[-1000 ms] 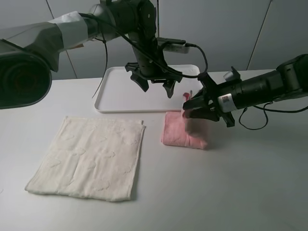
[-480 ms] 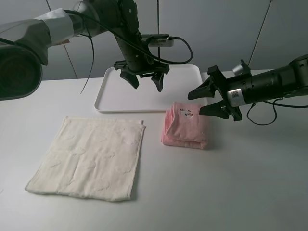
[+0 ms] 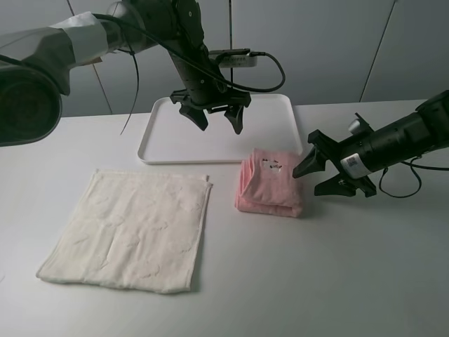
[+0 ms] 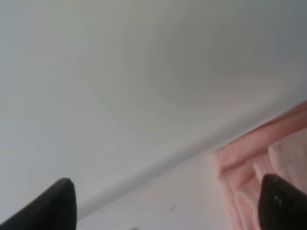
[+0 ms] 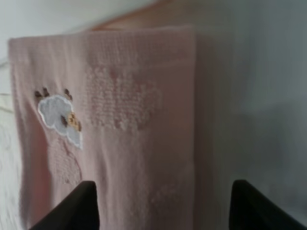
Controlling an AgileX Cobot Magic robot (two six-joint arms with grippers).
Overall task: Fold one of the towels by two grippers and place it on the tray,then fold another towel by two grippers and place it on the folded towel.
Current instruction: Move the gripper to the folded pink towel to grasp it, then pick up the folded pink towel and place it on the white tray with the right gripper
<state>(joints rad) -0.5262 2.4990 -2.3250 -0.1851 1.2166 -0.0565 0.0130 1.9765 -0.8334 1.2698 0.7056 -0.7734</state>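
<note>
The folded pink towel needs to go on the white tray, so I next need to grab the towel with my right gripper by its side edge opposite the embroidered patch.
The pale pink towel lies folded into a small thick block on the table, just in front of the tray's near right corner. It fills the right wrist view, showing a small embroidered patch. My right gripper hovers just right of it, open and empty, its fingers apart. The white tray lies at the back. My left gripper hangs open over it, holding nothing. The left wrist view shows the pink towel's edge beside the tray. The cream-white towel lies flat and unfolded at the front left.
Black cables trail from both arms, looping above the tray and behind the right arm. A grey wall stands behind the white table.
My right gripper let go of the pink towel, opened and drew back to the right. The top fold settled flat. My left gripper shifted back over the tray.
</note>
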